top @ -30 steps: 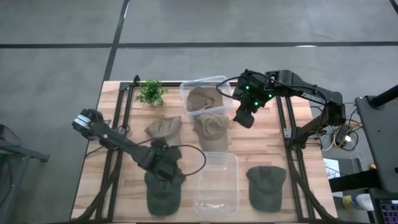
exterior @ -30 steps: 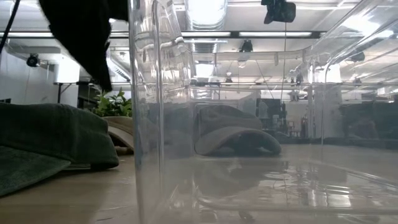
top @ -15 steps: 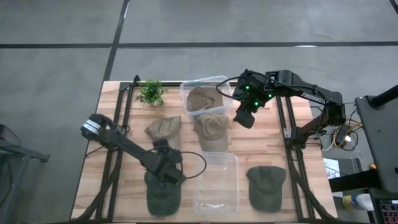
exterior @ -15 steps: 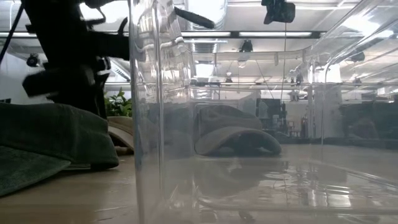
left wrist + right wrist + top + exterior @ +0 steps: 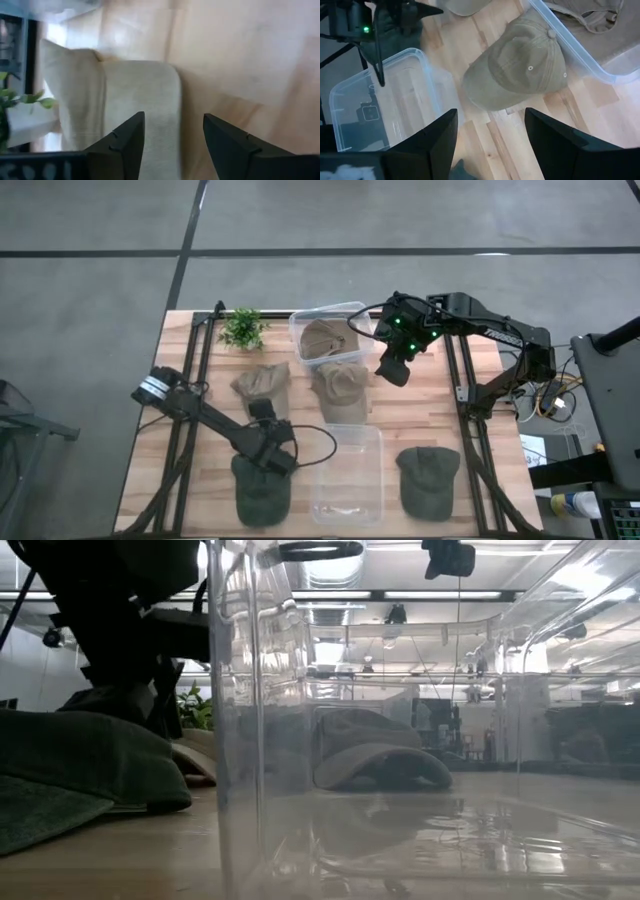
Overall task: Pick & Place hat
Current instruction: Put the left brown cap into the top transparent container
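The tan hat needs to go in the clear bin [image 5: 300,320] that already holds one, so I will grip the hat by its brim [image 5: 283,411] with my left gripper next.
Several caps lie on the wooden table. A tan hat [image 5: 262,385] rests flat left of centre and shows pale in the left wrist view [image 5: 135,100]. My left gripper [image 5: 263,412] [image 5: 172,145] is open and low at this hat's near side, its fingers standing either side of the hat's edge. I cannot tell whether they touch it. A second tan hat [image 5: 340,385] [image 5: 520,70] lies crown up below my right gripper [image 5: 390,365] [image 5: 490,150], which hovers open above it. A third tan hat [image 5: 322,340] lies inside the far clear bin [image 5: 300,320].
A clear bin [image 5: 378,470] [image 5: 385,95] stands at the near middle. Dark green hats lie to its left [image 5: 260,495] [image 5: 70,755], under my left arm, and to its right [image 5: 428,480]. A small plant [image 5: 241,328] stands at the far left.
My left arm has come down behind the near-left dark green hat, bringing its gripper low at the tan hat's near side. None of the hats has moved.
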`<state>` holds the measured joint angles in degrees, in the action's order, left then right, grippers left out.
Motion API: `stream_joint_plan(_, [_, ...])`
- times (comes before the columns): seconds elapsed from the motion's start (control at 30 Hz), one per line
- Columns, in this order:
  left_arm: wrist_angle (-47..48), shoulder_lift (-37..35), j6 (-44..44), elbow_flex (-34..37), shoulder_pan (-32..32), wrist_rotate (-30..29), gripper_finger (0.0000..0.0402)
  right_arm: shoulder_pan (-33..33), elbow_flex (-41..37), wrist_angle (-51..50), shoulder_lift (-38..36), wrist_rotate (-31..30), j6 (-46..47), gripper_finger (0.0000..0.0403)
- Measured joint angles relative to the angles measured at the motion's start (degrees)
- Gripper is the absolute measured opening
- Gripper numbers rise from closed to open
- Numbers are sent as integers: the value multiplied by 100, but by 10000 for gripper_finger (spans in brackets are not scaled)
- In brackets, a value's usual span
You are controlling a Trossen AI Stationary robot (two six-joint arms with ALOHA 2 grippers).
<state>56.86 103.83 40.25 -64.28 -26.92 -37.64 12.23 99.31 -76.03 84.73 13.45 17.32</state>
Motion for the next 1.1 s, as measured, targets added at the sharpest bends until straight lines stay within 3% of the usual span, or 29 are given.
stream_joint_plan(0.13, [110,0,-27,111,258,230,145,-26,0,10,0,-2,0,224])
stream_joint_plan(0.3, [312,-38,-95,69,619,252,23,-61,0,11,0,0,2,224])
stream_joint_plan(0.6, [974,-683,-84,-398,737,710,7,-61,0,13,0,0,0,224])
stream_joint_plan(0.73, [1490,-1128,360,-623,604,1011,3,-61,0,14,0,-2,-98,224])
stream_joint_plan(1.1, [2960,-2371,1640,-2309,473,681,0,-61,50,542,-13,-13,-76,224])
